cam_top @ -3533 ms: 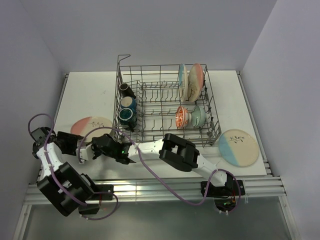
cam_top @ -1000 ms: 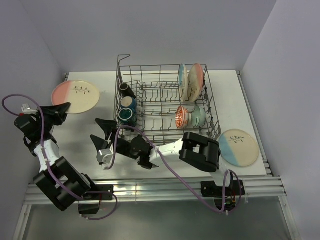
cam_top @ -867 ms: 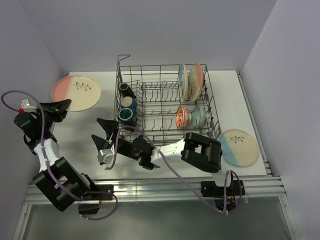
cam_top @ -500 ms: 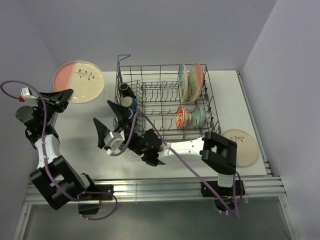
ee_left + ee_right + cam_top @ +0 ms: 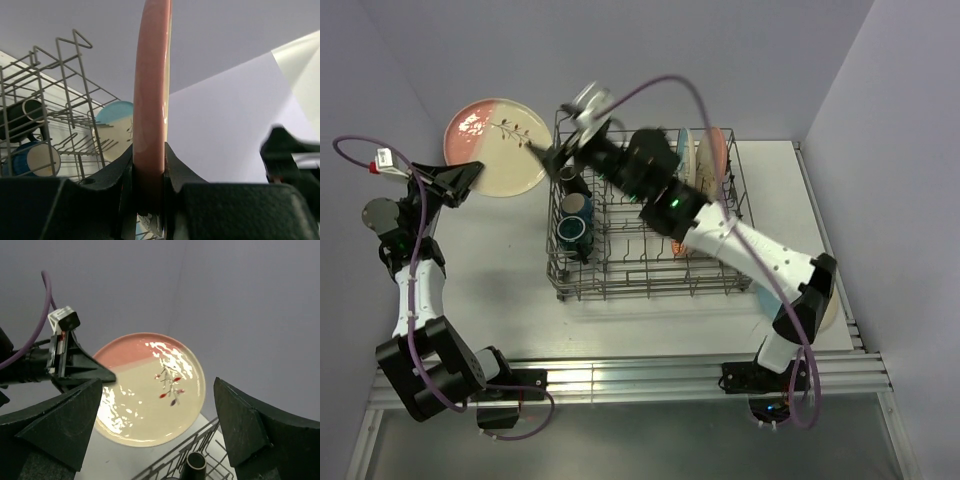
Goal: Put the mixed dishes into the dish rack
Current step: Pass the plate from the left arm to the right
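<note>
My right gripper should next grab the plate by its cream rim, opposite my left gripper, so that the pink edge stays free to go into the rack (image 5: 745,268).
A pink and cream plate (image 5: 492,146) with a twig motif hangs in the air at the back left, face toward the top camera. My left gripper (image 5: 461,178) is shut on its lower left rim; in the left wrist view the plate (image 5: 151,95) stands edge-on between the jaws. My right gripper (image 5: 561,150) hovers open above the dish rack's (image 5: 745,268) back left corner, facing the plate (image 5: 150,388), its fingers (image 5: 65,426) apart and empty. In the rack stand two plates (image 5: 711,157), a black mug (image 5: 572,181) and two teal mugs (image 5: 575,209).
The right arm stretches diagonally over the rack and hides much of its right side; an orange bowl (image 5: 679,243) peeks from under it. A blue and cream plate (image 5: 832,303) lies on the white table (image 5: 500,265) at the right, mostly behind the arm. Walls close in at the back.
The right arm swung up from the table in front of the rack to above its back left corner, still open. The left arm carried the plate higher and toward the back.
</note>
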